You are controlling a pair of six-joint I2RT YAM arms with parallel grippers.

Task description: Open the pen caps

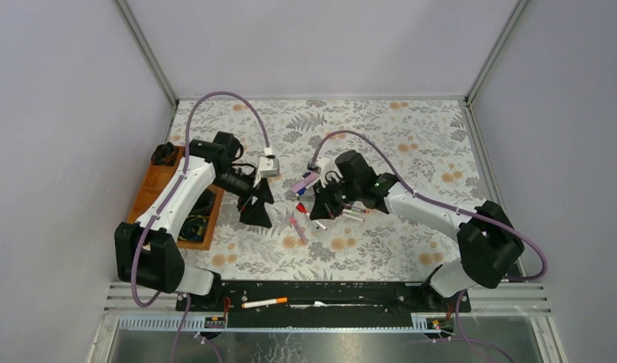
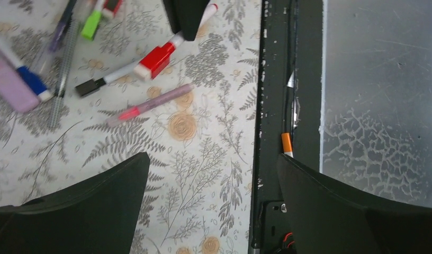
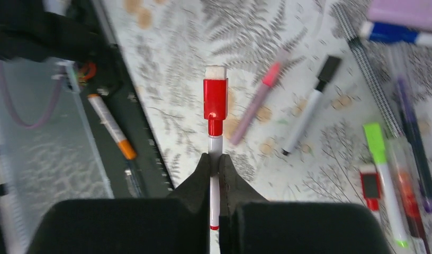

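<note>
Next, to pull the cap off, my left gripper should grab the red cap by its wide end (image 1: 300, 206) (image 2: 154, 62), leaving the body of the pen to the right gripper.
My right gripper (image 3: 215, 159) is shut on the white barrel of a pen, whose red cap (image 3: 215, 106) sticks out past the fingertips; the cap is still on the barrel. This pen is held well above the floral mat and also shows in the left wrist view (image 2: 155, 59) and in the top view (image 1: 299, 207). My left gripper (image 2: 211, 174) is open and empty, close to the left of the red cap (image 1: 256, 204). Loose pens lie around: a pink one (image 3: 256, 98), a black-capped one (image 3: 309, 106), a green-capped one (image 3: 380, 159) and a blue-ended one (image 2: 31, 82).
A thick pink highlighter (image 2: 10, 84) lies by the pile. An orange-ended pen (image 1: 264, 302) lies on the black base rail at the near edge. A wooden tray (image 1: 150, 189) with dark items stands at the left under my left arm.
</note>
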